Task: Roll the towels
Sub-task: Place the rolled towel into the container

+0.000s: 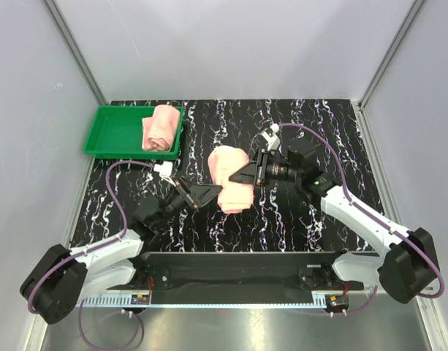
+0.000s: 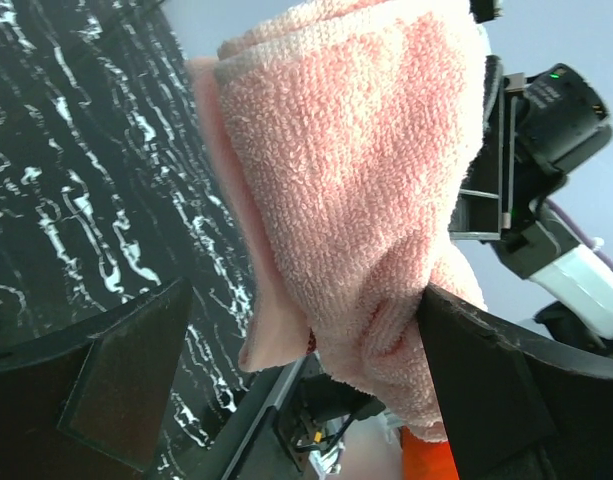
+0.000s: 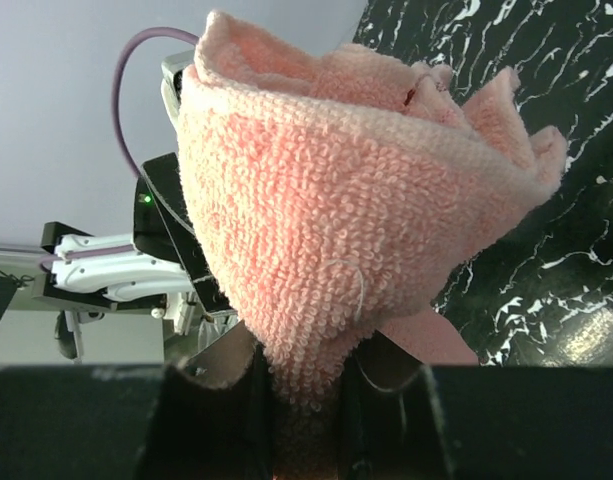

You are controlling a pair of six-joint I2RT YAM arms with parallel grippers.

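Note:
My left gripper takes hold of the rolled towel's free side [image 1: 223,193] next, opposite my right gripper, to lay the towel in the green tray [image 1: 114,131].
A rolled salmon-pink towel [image 1: 232,179] is held up over the middle of the table, and my right gripper [image 1: 243,175] is shut on its right side. In the right wrist view the terry roll [image 3: 336,220] narrows into a pinch between the jaws [image 3: 306,390]. My left gripper [image 1: 213,194] stands open at the towel's lower left. In the left wrist view the towel [image 2: 356,190] hangs between the spread fingers [image 2: 126,385] and touches the right-hand one. A second rolled towel [image 1: 161,128] lies in the green tray [image 1: 114,131].
The green tray sits at the table's back left corner. The black marbled table [image 1: 319,131] is walled by grey panels at the back and on both sides. The arm bases and a black rail [image 1: 231,259] run along the near edge.

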